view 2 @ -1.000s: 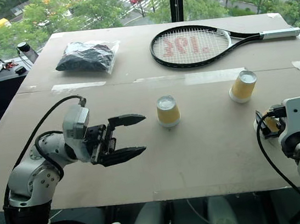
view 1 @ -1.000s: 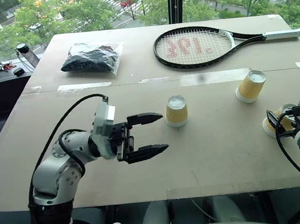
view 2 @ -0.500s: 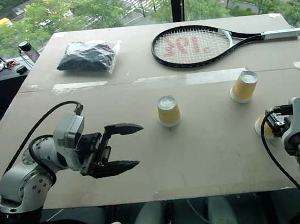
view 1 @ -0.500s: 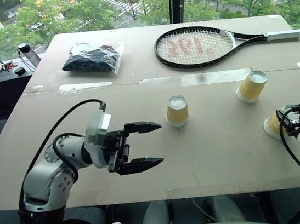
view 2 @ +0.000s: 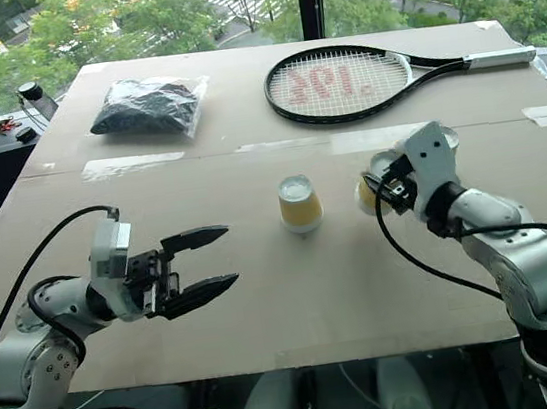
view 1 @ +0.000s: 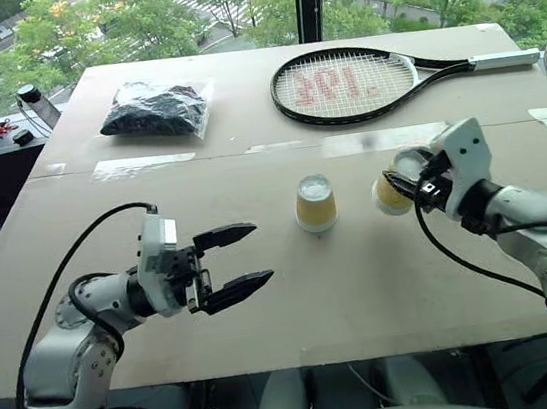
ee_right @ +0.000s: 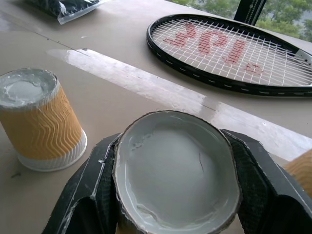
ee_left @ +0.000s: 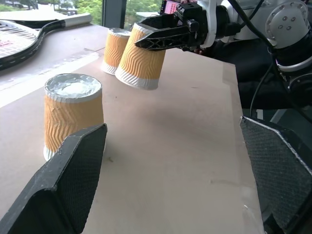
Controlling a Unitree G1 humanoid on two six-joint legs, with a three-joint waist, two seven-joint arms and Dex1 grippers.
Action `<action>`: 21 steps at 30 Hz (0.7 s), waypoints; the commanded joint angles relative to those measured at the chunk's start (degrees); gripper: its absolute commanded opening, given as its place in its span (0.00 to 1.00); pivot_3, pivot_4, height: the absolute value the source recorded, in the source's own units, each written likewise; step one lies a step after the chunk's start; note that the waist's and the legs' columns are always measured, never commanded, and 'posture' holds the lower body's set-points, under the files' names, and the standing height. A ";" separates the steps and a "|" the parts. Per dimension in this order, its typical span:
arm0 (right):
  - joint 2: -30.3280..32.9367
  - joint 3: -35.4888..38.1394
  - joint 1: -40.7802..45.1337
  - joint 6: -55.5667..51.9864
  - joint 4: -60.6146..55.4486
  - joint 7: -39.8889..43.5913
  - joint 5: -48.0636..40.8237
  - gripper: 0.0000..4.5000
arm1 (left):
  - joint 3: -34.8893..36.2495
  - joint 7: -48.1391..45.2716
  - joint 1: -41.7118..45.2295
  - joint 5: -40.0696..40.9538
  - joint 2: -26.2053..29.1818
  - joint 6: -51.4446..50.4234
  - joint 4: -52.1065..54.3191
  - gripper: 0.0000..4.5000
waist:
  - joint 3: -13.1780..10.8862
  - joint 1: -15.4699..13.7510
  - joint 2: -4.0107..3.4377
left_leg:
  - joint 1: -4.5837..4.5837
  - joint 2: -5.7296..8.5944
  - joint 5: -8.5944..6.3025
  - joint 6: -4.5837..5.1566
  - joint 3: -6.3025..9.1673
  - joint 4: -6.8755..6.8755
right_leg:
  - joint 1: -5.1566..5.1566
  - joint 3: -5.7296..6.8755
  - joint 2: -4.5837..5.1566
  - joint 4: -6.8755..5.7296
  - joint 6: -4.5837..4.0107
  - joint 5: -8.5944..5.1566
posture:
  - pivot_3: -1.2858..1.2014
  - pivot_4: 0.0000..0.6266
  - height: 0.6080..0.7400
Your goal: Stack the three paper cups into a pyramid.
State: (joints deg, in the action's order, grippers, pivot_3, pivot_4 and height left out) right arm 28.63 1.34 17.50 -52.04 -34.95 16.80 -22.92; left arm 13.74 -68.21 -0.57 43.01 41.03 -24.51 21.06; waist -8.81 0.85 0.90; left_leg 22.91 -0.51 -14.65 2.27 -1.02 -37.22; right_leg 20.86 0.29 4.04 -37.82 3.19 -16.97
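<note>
The held cup's lower rim [view 1: 391,209] is still above the tabletop, so my right gripper should move it about 5 cm across, toward the standing cup in the middle of the table, and lower it about 2 cm before releasing.
One paper cup [view 1: 315,202] stands upside down at the table's middle, yellow-orange ribbed with a white base on top. My right gripper [view 1: 399,188] is shut on a second paper cup [ee_left: 141,57], held base-up and tilted just above the table to the right of the standing one. The third paper cup [ee_left: 115,49] stands upside down behind the held one, mostly hidden by my right hand in the head views. My left gripper [view 1: 260,255] hovers open to the left of the middle cup, fingers pointing toward it, nothing between them.
A tennis racket [view 1: 348,84] lies at the back of the table [view 1: 366,293], and a clear bag of dark stuff [view 1: 155,109] lies at the back left. Strips of tape [view 1: 142,163] cross the table's middle seam. The front edge runs just below both arms.
My right gripper shut on the cup at the right edge, lifted it and carried it left toward the middle cup. My left arm sank a little to the left, still open.
</note>
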 commanded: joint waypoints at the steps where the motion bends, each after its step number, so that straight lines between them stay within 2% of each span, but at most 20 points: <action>1: -1.23 -3.24 3.42 1.10 2.08 0.58 1.19 0.50 | 2.86 0.56 -2.26 -0.08 0.41 2.38 2.28 1.00 | -0.01 -0.41 0.02 | 0.12 0.01 0.00 -0.01 0.06 0.01 | 0.07 0.01 0.01 0.03 0.00 0.00 | 0.52 0.24 1.00; 5: -1.13 -6.63 5.14 0.98 3.41 2.42 1.72 0.50 | 4.19 1.50 -4.18 -1.06 0.11 3.98 2.62 1.00 | 0.01 -0.45 0.03 | 0.94 0.05 0.18 -0.29 0.08 -0.18 | 0.81 -0.02 0.04 -0.08 0.04 0.03 | 0.52 0.24 1.00; 21: -1.23 -12.91 6.34 4.75 5.02 6.70 5.67 0.50 | 8.09 -0.14 -10.55 0.24 0.40 7.54 2.92 1.00 | 0.01 -0.06 0.02 | 0.87 0.05 0.03 -0.04 0.05 -0.16 | 0.80 0.06 0.04 -0.11 0.03 0.02 | 0.52 0.24 1.00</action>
State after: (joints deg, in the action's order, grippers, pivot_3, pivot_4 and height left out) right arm 27.28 -11.45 22.90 -49.49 -28.64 23.13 -18.25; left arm 19.96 -67.23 -10.69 41.89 40.99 -18.20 22.97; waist -8.79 0.79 0.92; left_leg 23.78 -0.46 -14.62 2.22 -0.97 -37.38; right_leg 21.66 0.36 4.07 -37.94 3.23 -16.94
